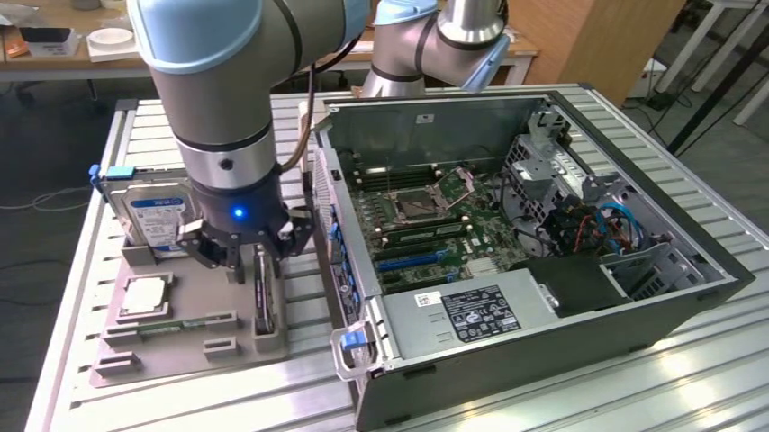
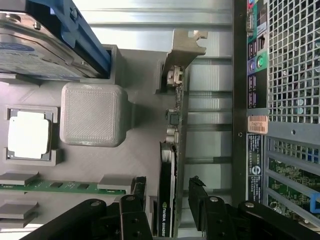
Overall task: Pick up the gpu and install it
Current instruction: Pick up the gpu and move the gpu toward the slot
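The GPU's metal bracket bends outward at its end, so my gripper should next grab the flat sides of its black shroud (image 1: 262,292) to install it.
The gpu (image 1: 263,306) stands edge-on in a slot of the grey parts holder (image 1: 180,355), to the exterior view's left of the open computer case (image 1: 529,261). In the wrist view the gpu (image 2: 172,150) is a thin black blade with its pale metal bracket (image 2: 186,47) at the far end. My gripper (image 1: 256,261) hangs right over it, open. Its black fingers (image 2: 134,202) stand one on each side of the card, around my gripper's midpoint (image 2: 166,194), with small gaps showing. Nothing is gripped.
The holder (image 2: 145,165) also carries a hard drive (image 1: 157,216) with a blue-and-white label, a processor chip (image 1: 144,295) and a green memory strip (image 1: 180,326). The case's rear panel (image 2: 252,125) stands close beside the gpu. Blue slots (image 1: 415,261) lie on the motherboard inside.
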`<state>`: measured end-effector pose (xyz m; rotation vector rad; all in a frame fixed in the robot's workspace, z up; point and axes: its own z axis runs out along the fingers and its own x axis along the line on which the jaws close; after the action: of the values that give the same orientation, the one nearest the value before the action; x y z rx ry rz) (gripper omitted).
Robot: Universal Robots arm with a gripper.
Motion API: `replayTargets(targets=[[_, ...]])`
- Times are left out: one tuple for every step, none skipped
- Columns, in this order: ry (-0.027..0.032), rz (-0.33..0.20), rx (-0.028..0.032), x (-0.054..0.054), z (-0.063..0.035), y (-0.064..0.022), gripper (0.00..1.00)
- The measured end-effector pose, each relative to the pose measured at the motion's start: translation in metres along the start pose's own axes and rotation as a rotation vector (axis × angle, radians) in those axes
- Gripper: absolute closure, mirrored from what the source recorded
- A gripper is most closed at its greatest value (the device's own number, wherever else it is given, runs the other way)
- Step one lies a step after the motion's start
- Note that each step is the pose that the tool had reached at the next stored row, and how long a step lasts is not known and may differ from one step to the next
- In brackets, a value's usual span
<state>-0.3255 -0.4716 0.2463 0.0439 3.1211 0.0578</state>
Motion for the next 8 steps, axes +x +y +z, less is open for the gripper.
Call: replayTargets(targets=[[0.0000, 0.000, 0.0006, 0.0001, 0.0013, 0.0000, 0.53], [-0.0001, 0.000, 0.0012, 0.0005, 0.0027, 0.0000, 0.53], [-0.0001, 0.000, 0.0020, 0.0011, 0.0042, -0.0001, 0.53], [-0.0001, 0.000, 0.0028, 0.0018, 0.0057, -0.0002, 0.53], [-0.0001, 0.000, 0.0033, 0.0025, 0.0071, -0.0003, 0.53], [-0.0001, 0.000, 0.0040, 0.0027, 0.0082, -0.0004, 0.53], [-0.0001, 0.000, 0.0045, 0.0027, 0.0091, -0.0004, 0.53], [-0.0002, 0.000, 0.0045, 0.0027, 0.0098, -0.0005, 0.53]])
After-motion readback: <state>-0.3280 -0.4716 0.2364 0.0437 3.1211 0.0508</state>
